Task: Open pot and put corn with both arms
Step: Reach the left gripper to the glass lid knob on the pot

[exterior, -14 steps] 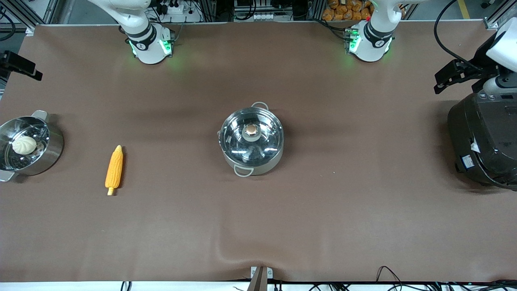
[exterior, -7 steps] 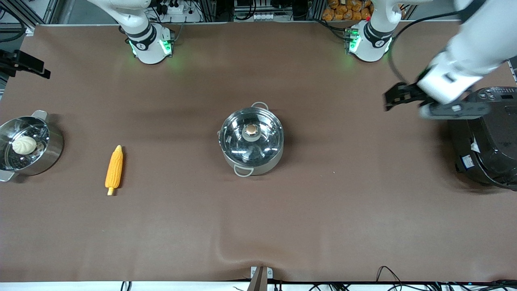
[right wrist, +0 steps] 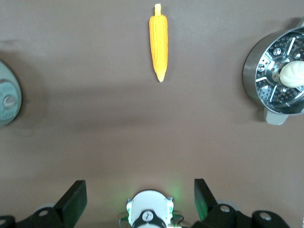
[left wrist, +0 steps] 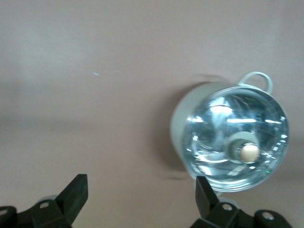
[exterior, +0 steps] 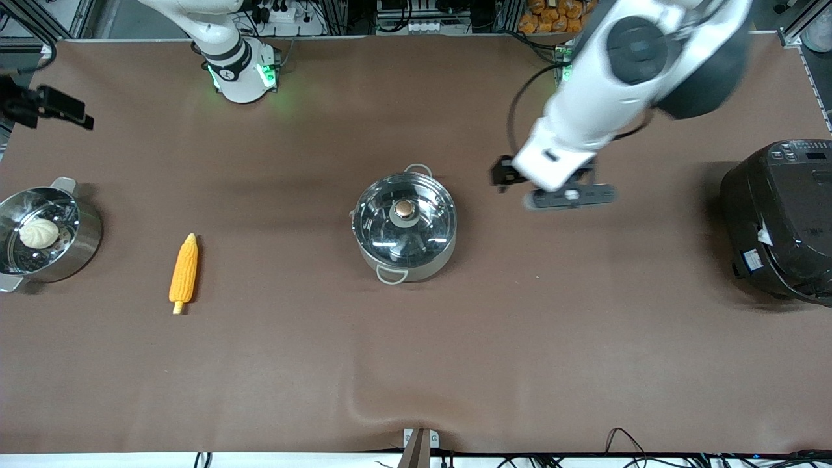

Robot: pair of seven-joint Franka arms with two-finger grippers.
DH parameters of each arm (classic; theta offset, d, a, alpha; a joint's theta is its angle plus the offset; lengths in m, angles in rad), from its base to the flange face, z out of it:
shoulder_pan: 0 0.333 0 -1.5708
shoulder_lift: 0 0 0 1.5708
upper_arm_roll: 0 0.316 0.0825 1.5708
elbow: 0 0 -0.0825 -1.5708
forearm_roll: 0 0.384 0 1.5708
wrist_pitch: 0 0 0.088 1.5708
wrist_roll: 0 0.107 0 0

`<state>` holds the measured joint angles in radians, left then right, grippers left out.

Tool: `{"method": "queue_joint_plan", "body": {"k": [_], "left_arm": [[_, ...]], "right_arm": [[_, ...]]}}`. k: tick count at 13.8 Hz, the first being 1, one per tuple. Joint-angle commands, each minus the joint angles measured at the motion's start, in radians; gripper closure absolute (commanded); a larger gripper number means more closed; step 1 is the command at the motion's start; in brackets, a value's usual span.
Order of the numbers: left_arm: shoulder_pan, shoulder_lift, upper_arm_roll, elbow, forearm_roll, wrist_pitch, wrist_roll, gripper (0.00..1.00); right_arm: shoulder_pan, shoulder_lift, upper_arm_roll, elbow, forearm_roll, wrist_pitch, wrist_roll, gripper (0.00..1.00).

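My left gripper should take hold of the glass lid by its copper knob [exterior: 404,208] next. The steel pot will then be open for the corn [exterior: 184,270].
The steel pot [exterior: 404,227] stands mid-table with its glass lid and copper knob [exterior: 404,208] on. It also shows in the left wrist view [left wrist: 232,137]. The corn [exterior: 184,270] lies on the mat toward the right arm's end and shows in the right wrist view [right wrist: 159,40]. My left gripper [exterior: 504,174] hangs open and empty over the mat beside the pot, toward the left arm's end; its fingers [left wrist: 76,194] are wide apart. My right gripper [exterior: 65,109] is up at the table's edge at the right arm's end, open and empty [right wrist: 138,197].
A steel steamer pot [exterior: 81,250] holding a white bun [exterior: 39,233] stands at the right arm's end, beside the corn. A big black cooker [exterior: 780,221] stands at the left arm's end. The brown mat has a wrinkle near the front edge [exterior: 383,403].
My left arm has swung from over the black cooker toward the pot. My right gripper has crept a little inward over the table edge. Pot, lid and corn have not moved.
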<state>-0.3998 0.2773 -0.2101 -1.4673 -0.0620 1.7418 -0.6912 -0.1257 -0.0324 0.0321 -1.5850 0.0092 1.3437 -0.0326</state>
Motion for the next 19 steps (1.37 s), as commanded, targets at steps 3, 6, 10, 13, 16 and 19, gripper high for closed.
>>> {"method": "queue_joint_plan", "body": {"k": [3,6,10,13,16,19], "left_arm": [[-0.152,0.158,0.017,0.108,0.028,0.131,-0.203,0.00],[-0.226,0.226,0.017,0.114,0.092,0.229,-0.304,0.00],[-0.275,0.290,0.024,0.114,0.112,0.291,-0.360,0.00],[-0.307,0.333,0.040,0.114,0.143,0.298,-0.389,0.00],[-0.329,0.367,0.041,0.114,0.159,0.318,-0.392,0.03],[-0.329,0.384,0.041,0.114,0.165,0.340,-0.392,0.14]], "right_arm": [[-0.093,0.215,0.002,0.020,-0.006,0.125,-0.015,0.00],[-0.097,0.295,0.002,0.014,-0.006,0.199,-0.026,0.00],[-0.064,0.347,0.002,0.014,-0.021,0.273,-0.018,0.00],[-0.106,0.374,0.003,0.013,-0.018,0.323,-0.020,0.00],[-0.088,0.425,0.003,0.011,-0.017,0.373,-0.026,0.00],[-0.040,0.442,0.006,0.002,-0.009,0.442,-0.026,0.00]]}}
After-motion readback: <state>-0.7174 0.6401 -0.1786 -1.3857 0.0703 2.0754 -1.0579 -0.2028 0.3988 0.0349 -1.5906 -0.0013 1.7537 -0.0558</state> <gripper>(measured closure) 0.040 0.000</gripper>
